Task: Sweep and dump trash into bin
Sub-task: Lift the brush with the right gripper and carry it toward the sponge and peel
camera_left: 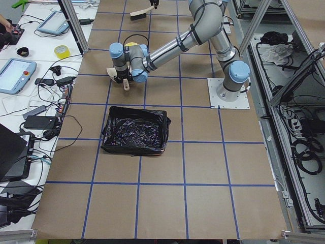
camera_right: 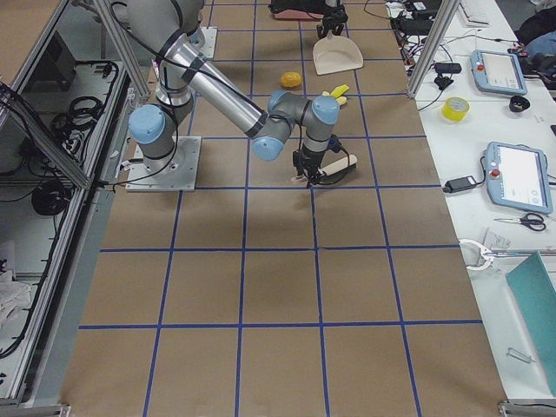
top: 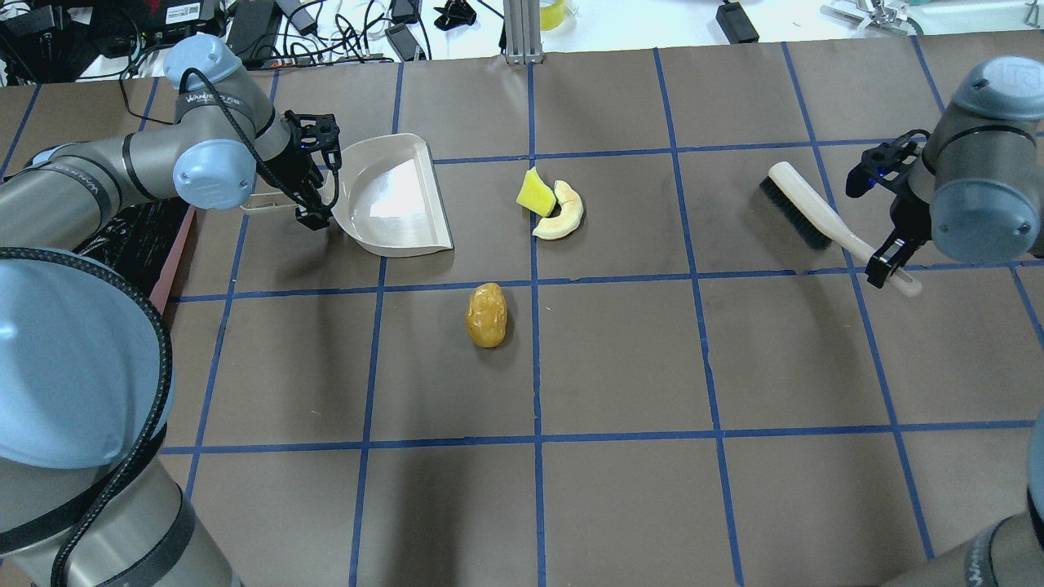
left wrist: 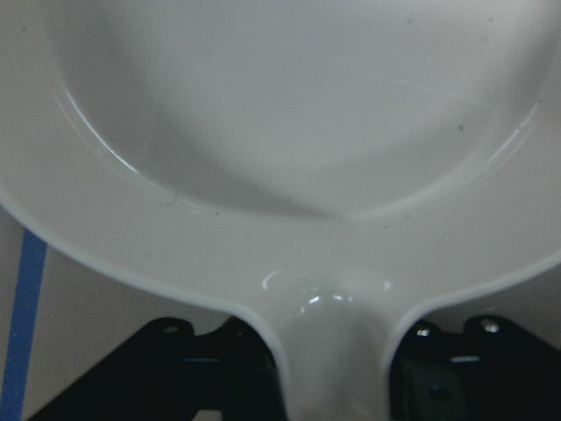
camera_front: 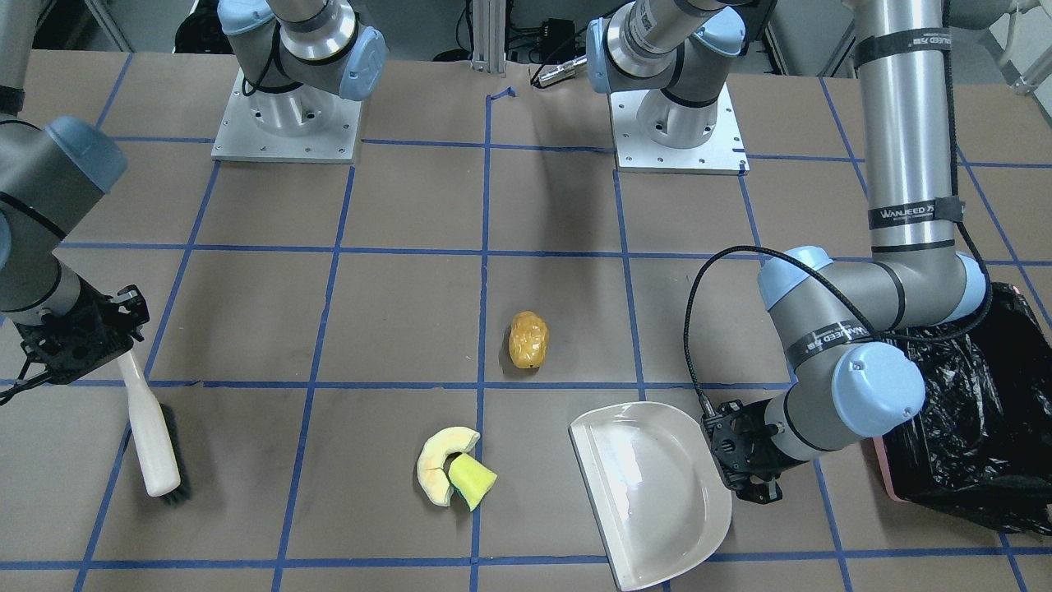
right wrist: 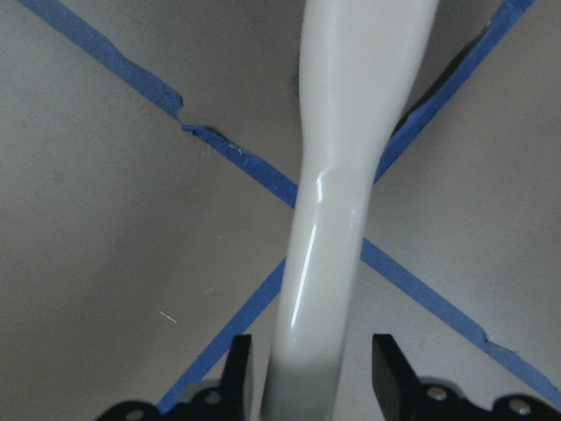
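My right gripper should sweep the trash onto the dustpan point(camera_front: 649, 493), so it should next grab the brush by its white handle point(camera_front: 131, 370).
The trash lies mid-table. It is a wrinkled yellow-orange lump point(camera_front: 528, 339) point(top: 488, 315), and a pale melon-like slice point(camera_front: 436, 464) point(top: 563, 216) touching a yellow-green wedge point(camera_front: 472, 481) point(top: 530, 193). My left gripper point(camera_front: 731, 452) point(top: 314, 175) point(left wrist: 333, 377) is shut on the handle of the off-white dustpan point(camera_front: 649, 493) point(top: 391, 196) point(left wrist: 280, 132), which rests empty on the table. My right gripper point(camera_front: 115, 345) point(top: 873, 232) point(right wrist: 307, 377) is open. Its jaws straddle the handle of the brush point(camera_front: 152, 444) point(top: 803, 212) point(right wrist: 337, 132) with a narrow gap each side. The black-lined pink bin point(camera_front: 986, 411) point(camera_left: 134, 133) stands behind my left arm.
The brown table point(top: 620, 367) carries a blue tape grid. The two arm bases point(camera_front: 283, 115) point(camera_front: 678, 123) stand at the robot's side. My left forearm point(camera_front: 855, 329) hangs over the bin's edge. Monitors, cables and tape rolls lie on benches beyond the table.
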`<state>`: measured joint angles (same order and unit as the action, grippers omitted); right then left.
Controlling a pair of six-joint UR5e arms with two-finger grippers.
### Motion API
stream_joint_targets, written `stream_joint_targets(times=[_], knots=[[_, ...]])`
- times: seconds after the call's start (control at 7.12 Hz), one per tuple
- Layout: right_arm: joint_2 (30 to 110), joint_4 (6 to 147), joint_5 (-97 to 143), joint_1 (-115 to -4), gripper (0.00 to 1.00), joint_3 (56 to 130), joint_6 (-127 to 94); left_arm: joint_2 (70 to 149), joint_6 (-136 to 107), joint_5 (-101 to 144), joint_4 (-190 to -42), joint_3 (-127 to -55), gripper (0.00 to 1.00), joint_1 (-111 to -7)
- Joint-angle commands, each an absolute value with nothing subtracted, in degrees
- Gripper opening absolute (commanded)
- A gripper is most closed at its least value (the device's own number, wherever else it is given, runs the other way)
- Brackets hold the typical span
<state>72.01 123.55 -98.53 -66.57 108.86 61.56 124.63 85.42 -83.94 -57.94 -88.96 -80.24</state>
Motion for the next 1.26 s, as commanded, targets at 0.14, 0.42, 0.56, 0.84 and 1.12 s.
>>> stream_joint_targets(times=[0.14,0.42,0.56,0.84,1.12], knots=[[72.2,122.3,-98.2,-66.5,0.43,108.7,61.3,124.5,85.9,-83.9,-58.0,-88.9,0.00,-80.3],[72.5,120.7,-97.8,-66.5,0.00,108.4,61.3,124.6,85.9,-83.9,-58.1,-88.9,0.00,-80.3],[72.7,120.6,-97.6,-66.5,0.00,107.8,59.5,124.7,86.0,-84.0,-58.1,-88.9,0.00,-80.3],[73.7,119.6,-95.3,-67.2,0.00,106.5,50.3,124.8,90.1,-84.3,-58.0,-88.9,0.00,-80.3],[74.4,116.4,-88.9,-69.3,0.00,106.4,39.3,124.2,91.8,-85.1,-58.4,-89.0,0.00,-81.4]])
